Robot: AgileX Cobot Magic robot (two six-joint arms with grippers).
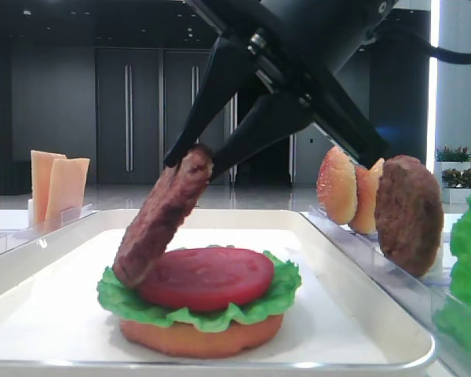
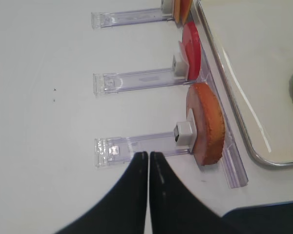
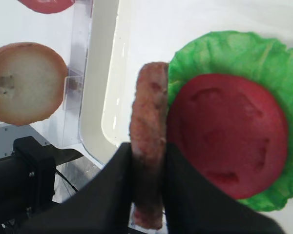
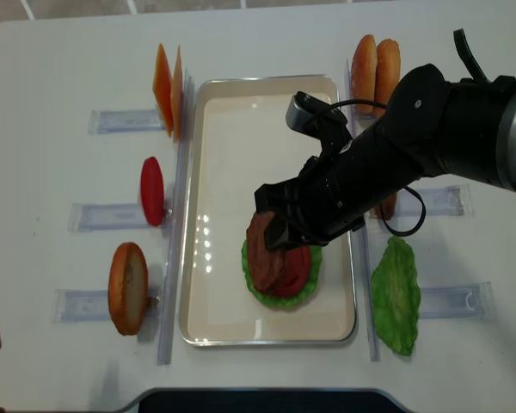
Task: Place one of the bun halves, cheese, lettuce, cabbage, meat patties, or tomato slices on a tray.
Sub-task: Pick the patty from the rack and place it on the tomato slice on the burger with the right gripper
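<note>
I should open my right gripper now: the lower edge of the meat patty rests at the side of the tomato slice on the stack, so the patty would lie there.
On the white tray (image 1: 47, 314) lies a stack: an orange bun half (image 1: 196, 336), ruffled green lettuce (image 1: 275, 302), and a red tomato slice (image 1: 208, 275) on top. My right gripper (image 1: 192, 157) is shut on a brown meat patty (image 1: 161, 220) by its upper edge. The patty hangs tilted, its lower edge at the left side of the tomato and lettuce. In the right wrist view the patty (image 3: 149, 122) stands edge-on between the black fingers, beside the tomato slice (image 3: 229, 131). My left gripper (image 2: 149, 155) is shut and empty over the table, left of the tray.
Clear holders flank the tray (image 4: 232, 129). On the left stand cheese slices (image 4: 168, 86), a tomato slice (image 4: 152, 191) and a bun half (image 4: 127, 288). On the right are bun halves (image 4: 374, 62), another patty (image 1: 408, 212) and a lettuce leaf (image 4: 397, 297).
</note>
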